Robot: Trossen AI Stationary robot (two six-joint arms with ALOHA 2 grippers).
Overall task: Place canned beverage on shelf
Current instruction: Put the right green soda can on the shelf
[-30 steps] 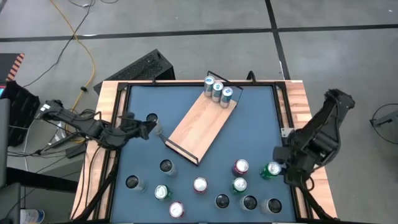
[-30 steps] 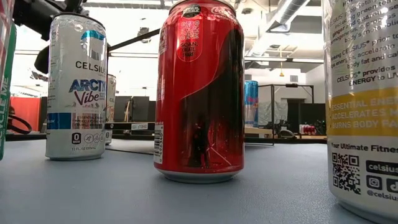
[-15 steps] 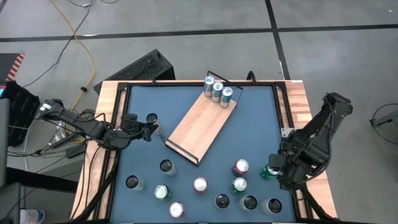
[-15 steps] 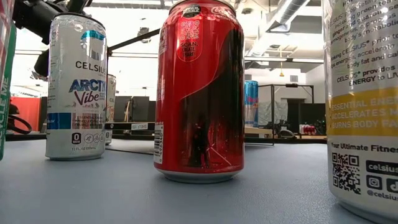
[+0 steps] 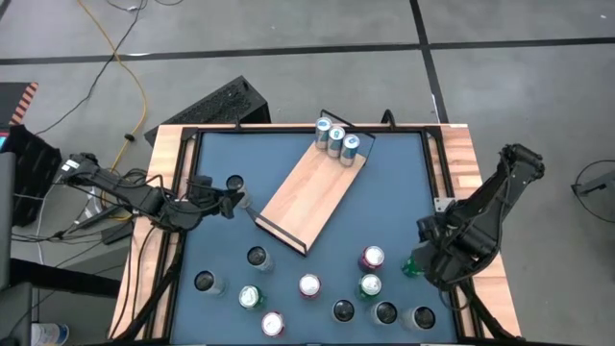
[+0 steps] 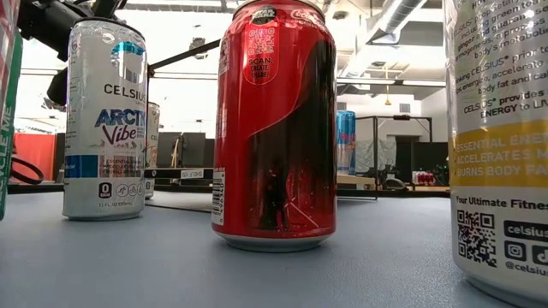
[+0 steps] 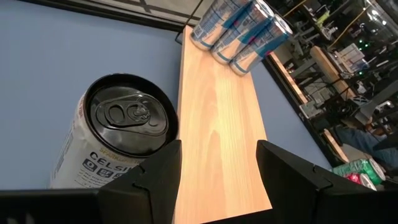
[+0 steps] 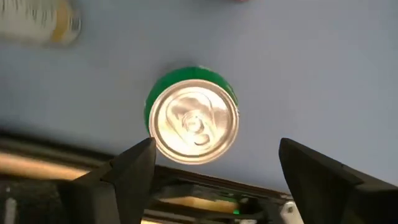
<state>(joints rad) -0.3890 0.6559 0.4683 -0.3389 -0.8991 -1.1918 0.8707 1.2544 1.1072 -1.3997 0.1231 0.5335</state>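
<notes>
The green can should next be grabbed by its upper body below the lid (image 5: pixel 411 268) with my right gripper, to place the canned beverage on the shelf (image 5: pixel 312 192).
The shelf (image 5: pixel 312 192), a light-wood board, lies slantwise on the blue table with three blue-and-silver cans (image 5: pixel 336 139) standing at its far end. My left gripper (image 5: pixel 231 199) is open at the table's left. In the left wrist view (image 7: pixel 217 149) the board (image 7: pixel 217 112) shows between its fingers. A silver can with a dark top (image 7: pixel 121 134) stands on the table just outside one finger. My right gripper (image 5: pixel 423 264) points down, open, over a green can (image 8: pixel 193 121) near the table's right edge. Its fingers stand on either side, above the can's top. My left gripper has the dark-topped can's side (image 7: pixel 146 146) right beside the outer face of one finger (image 7: pixel 158 171). I cannot tell whether they touch. The can stands upright on the table, outside the gap. My right gripper touches nothing.
Several loose cans (image 5: pixel 307 285) stand across the table's near half, among them a red one (image 6: pixel 274 128) and a white one (image 6: pixel 104 120) close to the low camera. A wooden rim (image 5: pixel 461 163) bounds the table. A black box (image 5: pixel 216 104) lies beyond the far left corner.
My right gripper has sunk toward the green can, shifted a little toward the table's left, and rolled about its wrist; it now covers most of the can in the high view. The left arm and the cans have kept still.
</notes>
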